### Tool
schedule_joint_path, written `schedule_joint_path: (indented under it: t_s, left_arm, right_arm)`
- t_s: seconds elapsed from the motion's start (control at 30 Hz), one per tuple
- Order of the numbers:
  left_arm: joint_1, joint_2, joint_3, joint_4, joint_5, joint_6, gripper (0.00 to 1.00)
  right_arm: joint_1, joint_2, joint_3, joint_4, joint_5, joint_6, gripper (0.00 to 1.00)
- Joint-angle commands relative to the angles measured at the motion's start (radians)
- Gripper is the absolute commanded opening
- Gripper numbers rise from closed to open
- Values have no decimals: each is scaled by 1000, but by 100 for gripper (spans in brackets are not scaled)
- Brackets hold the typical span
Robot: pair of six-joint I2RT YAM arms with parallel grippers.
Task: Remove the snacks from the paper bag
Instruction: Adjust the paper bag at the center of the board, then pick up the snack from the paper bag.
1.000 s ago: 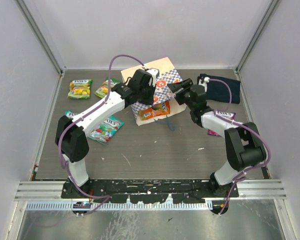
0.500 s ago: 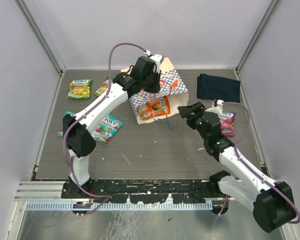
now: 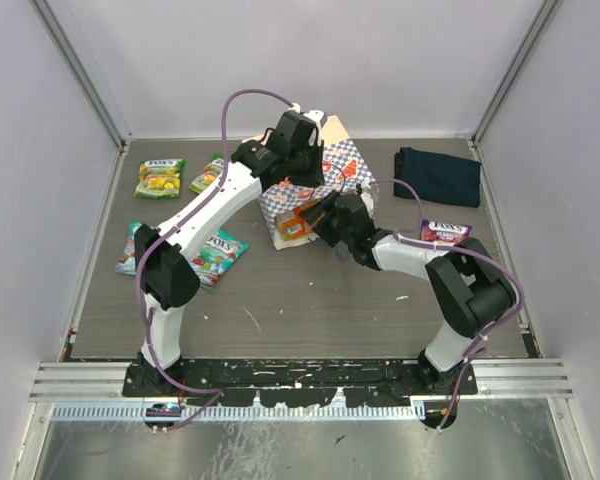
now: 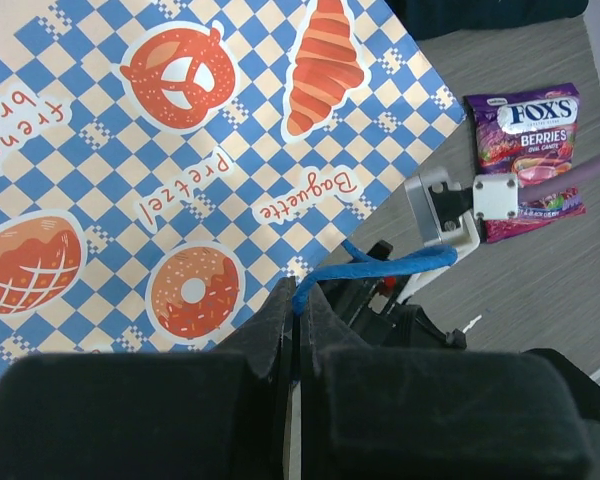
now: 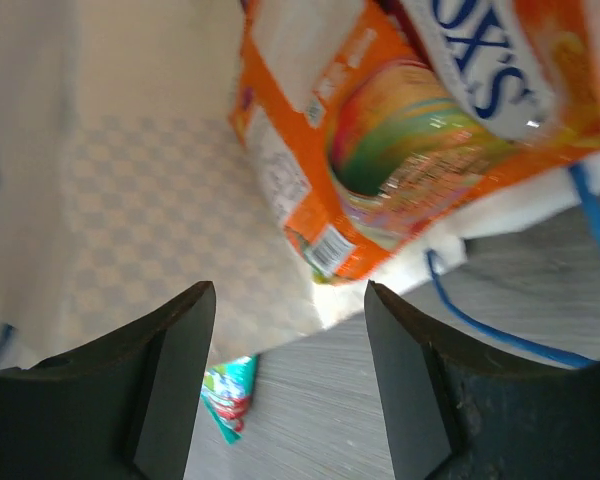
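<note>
The robot's right gripper needs to take the orange snack packet out of the bag next, so it should grab the packet by its near barcode corner (image 3: pixel 289 233) at the bag's opening to pull it out of the paper bag (image 3: pixel 332 170).
The cream paper bag (image 3: pixel 332 170) with its blue-white checks lies at the back middle, mouth towards the front. My left gripper (image 3: pixel 308 160) is shut on its thin blue cord handle (image 4: pixel 380 268), holding the bag (image 4: pixel 180 150) up. An orange snack packet (image 3: pixel 300 220) sticks out of the mouth. My right gripper (image 3: pixel 326 213) is open and empty just in front of that orange packet (image 5: pixel 400 150), jaws wide apart (image 5: pixel 288 300). A purple packet (image 3: pixel 445 232) lies on the right, two green packets (image 3: pixel 160 178) at the back left, and teal packets (image 3: pixel 212 255) at the left.
A dark navy folded cloth (image 3: pixel 438 176) lies at the back right. Grey walls close in the table on the left, the back and the right. A loose blue cord (image 5: pixel 500 320) trails on the table by the bag mouth. The purple packet (image 4: pixel 525 150) also shows in the left wrist view.
My right gripper came down from the bag's right side to the bag mouth, open. My left gripper still holds the bag, raised slightly.
</note>
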State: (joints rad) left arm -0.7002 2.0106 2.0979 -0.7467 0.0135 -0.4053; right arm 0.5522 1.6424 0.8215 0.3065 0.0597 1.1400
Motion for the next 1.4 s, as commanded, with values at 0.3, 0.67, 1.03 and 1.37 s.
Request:
schedule_joint_path:
  t_s: [0.3, 0.67, 1.03, 1.37]
  left_arm:
    - [1, -31, 10, -23, 2, -11, 0]
    - [1, -39, -9, -37, -7, -17, 0]
    - [-10, -122, -135, -20, -89, -2, 0]
    - [2, -169, -174, -28, -147, 51, 0]
  right_arm:
    - [17, 96, 155, -169, 108, 140, 67]
    - [22, 190, 143, -47, 84, 240, 66]
    - [35, 216, 77, 156, 118, 278, 25]
    - [39, 37, -4, 217, 26, 126, 1]
